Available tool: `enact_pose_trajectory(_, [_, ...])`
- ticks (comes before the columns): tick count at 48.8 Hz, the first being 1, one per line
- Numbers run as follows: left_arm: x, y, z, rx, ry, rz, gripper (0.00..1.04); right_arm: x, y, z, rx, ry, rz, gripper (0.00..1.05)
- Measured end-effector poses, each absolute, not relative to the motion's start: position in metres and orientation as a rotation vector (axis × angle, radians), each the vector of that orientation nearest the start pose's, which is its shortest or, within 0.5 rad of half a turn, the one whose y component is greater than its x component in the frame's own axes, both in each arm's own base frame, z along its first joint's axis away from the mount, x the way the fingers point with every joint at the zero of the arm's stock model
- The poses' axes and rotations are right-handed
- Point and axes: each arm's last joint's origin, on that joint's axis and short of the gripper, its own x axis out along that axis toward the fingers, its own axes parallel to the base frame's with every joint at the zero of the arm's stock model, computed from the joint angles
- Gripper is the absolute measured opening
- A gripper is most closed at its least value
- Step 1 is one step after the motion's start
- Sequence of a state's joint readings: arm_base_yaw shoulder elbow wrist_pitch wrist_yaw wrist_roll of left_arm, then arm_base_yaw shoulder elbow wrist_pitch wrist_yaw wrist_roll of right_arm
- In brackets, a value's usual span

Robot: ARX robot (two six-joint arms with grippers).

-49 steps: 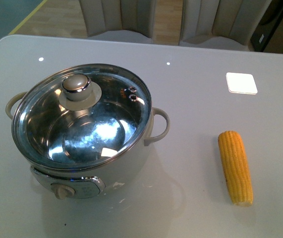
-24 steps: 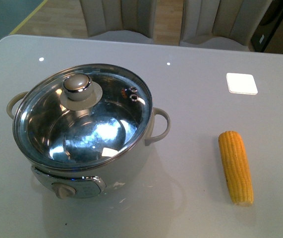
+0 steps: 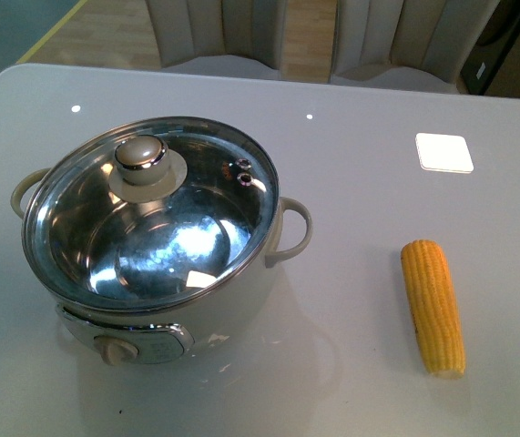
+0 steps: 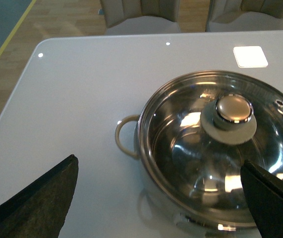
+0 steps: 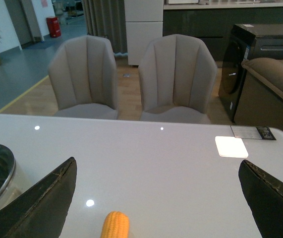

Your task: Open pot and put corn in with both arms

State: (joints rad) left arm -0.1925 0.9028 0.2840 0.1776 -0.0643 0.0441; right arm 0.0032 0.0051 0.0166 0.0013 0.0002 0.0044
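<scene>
The pot point(image 3: 241, 305) needs to be opened for the corn, so my left gripper will grab the glass lid by its round steel knob point(image 3: 141, 155) next.
The cream-white pot point(image 3: 241, 305) stands on the white table at the left, closed by a glass lid point(image 3: 150, 214) with a round steel knob point(image 3: 141, 155). The yellow corn point(image 3: 433, 307) lies on the table to the pot's right. Neither gripper shows in the front view. In the left wrist view my left gripper point(image 4: 163, 198) is open, its fingers point(image 4: 37, 203) spread over the near side of the pot point(image 4: 215, 148) and its lid knob point(image 4: 234, 109). In the right wrist view my right gripper point(image 5: 163, 198) is open above the table, with the corn's tip point(image 5: 115, 225) below it.
A white square reflection of a ceiling light shows at the table's far right. Two grey chairs point(image 5: 131, 79) stand behind the table's far edge. A dark cabinet point(image 5: 260, 54) stands at the far right. The pot's loop handles point(image 3: 294, 232) stick out at both sides.
</scene>
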Motion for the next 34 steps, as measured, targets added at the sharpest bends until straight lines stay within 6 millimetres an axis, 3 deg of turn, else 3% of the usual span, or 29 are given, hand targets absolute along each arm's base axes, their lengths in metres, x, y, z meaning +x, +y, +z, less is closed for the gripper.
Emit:
enact_pose_trajectory(4, [0.201, -0.046, 0.171, 0.107, 0.420, -0.145, 0.98, 0.097, 0.000, 0.169, 0.004, -0.013, 0.003, 0.96])
enact_pose_trajectory(16, [0.248, -0.072, 0.151, 0.096, 0.423, -0.153, 0.98, 0.097, 0.000, 0.169, 0.005, -0.013, 0.003, 0.96])
enact_pose_trajectory(25, [0.273, -0.090, 0.132, 0.090, 0.428, -0.163, 0.98, 0.097, 0.000, 0.169, 0.005, -0.013, 0.003, 0.96])
enact_pose_trajectory(34, [0.285, -0.110, 0.110, 0.077, 0.449, -0.190, 0.98, 0.097, 0.000, 0.169, 0.005, -0.013, 0.003, 0.96])
